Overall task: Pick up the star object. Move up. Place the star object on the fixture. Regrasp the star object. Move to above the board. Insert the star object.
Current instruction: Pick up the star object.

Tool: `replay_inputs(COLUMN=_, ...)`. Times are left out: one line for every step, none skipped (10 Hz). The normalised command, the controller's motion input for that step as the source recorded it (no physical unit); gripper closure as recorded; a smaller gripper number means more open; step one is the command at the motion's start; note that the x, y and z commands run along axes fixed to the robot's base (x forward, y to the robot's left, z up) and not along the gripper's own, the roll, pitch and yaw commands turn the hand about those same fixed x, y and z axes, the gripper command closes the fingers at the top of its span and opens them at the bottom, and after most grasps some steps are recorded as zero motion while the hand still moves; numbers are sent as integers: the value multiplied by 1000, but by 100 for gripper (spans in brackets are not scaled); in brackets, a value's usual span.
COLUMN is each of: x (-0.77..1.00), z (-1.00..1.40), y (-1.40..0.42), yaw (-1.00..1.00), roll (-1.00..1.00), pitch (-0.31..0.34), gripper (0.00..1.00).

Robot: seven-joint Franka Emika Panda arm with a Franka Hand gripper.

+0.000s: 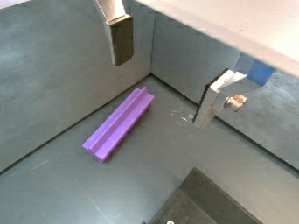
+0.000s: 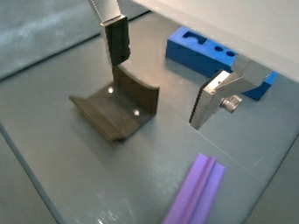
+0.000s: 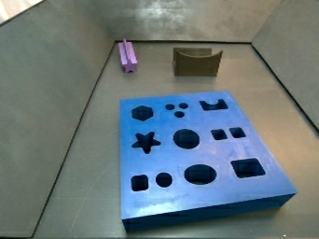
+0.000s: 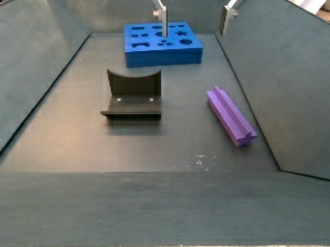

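Observation:
I need to grab the long purple bar near its end [image 3: 125, 45] [image 1: 136, 98] with my gripper next. Then I can put it on the fixture.
The star object [image 1: 121, 127] is a long light-purple bar lying flat on the grey floor beside a side wall, also seen in the side views [image 3: 127, 54] [image 4: 233, 116]. The fixture [image 2: 117, 109] [image 4: 133, 96] is a dark block with a curved notch [image 3: 196, 61], standing next to the bar. The blue board [image 3: 200, 154] with its dark cut-outs lies flat farther off [image 4: 164, 43] [image 2: 216, 61]. My gripper [image 1: 172, 70] is open and empty, high above the floor between the bar and the fixture [image 2: 166, 70] [image 4: 196, 12]. Its fingers [image 1: 121, 39] hold nothing.
Grey walls [image 4: 277, 87] enclose the floor on the sides [image 3: 75, 93]. The bar lies close along one wall. Bare floor [image 4: 142, 164] stretches in front of the fixture and the bar.

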Motion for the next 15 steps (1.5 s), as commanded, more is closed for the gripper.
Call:
replay_inputs(x=-551, z=-1000, y=0, yaw=691, roll=63, pitch=-67, gripper=0)
replay_inputs(x=-620, z=-1000, y=9, yaw=626, roll=63, pitch=-54, gripper=0)
replay_inputs(x=-674, z=-1000, y=0, yaw=569, roll=67, pitch=-49, gripper=0)
replay_inputs(x=-623, z=-1000, y=-9, yaw=363, roll=91, pitch=-31, gripper=0)
replay_inputs(x=-200, z=-1000, y=43, yaw=0, roll=41, pitch=-24, gripper=0)
replay_inputs(x=-80, z=-1000, y=89, yaw=0, roll=13, pitch=-3, gripper=0)
replay_inputs(x=-26, z=-1000, y=117, yaw=-6, roll=23, pitch=-1, gripper=0)
replay_inputs(x=254, z=-1000, y=277, yaw=-26, roll=86, pitch=0, gripper=0)
replay_inputs(x=91, z=-1000, y=346, yaw=0, roll=103, pitch=0, gripper=0)
replay_inputs(x=-274, z=-1000, y=409, yaw=0, roll=33, pitch=-33, gripper=0)
replay_inputs(x=-377, z=-1000, y=366, yaw=0, roll=6, pitch=-50, gripper=0)
replay_inputs(x=-469, z=-1000, y=314, yaw=0, roll=1, pitch=-63, gripper=0)
replay_inputs(x=-443, z=-1000, y=269, yaw=34, roll=0, pitch=-61, gripper=0)
replay_inputs(x=-111, z=-997, y=240, yaw=20, roll=7, pitch=-21, gripper=0)
replay_inputs(x=157, z=-814, y=214, yaw=0, roll=0, pitch=0, gripper=0)
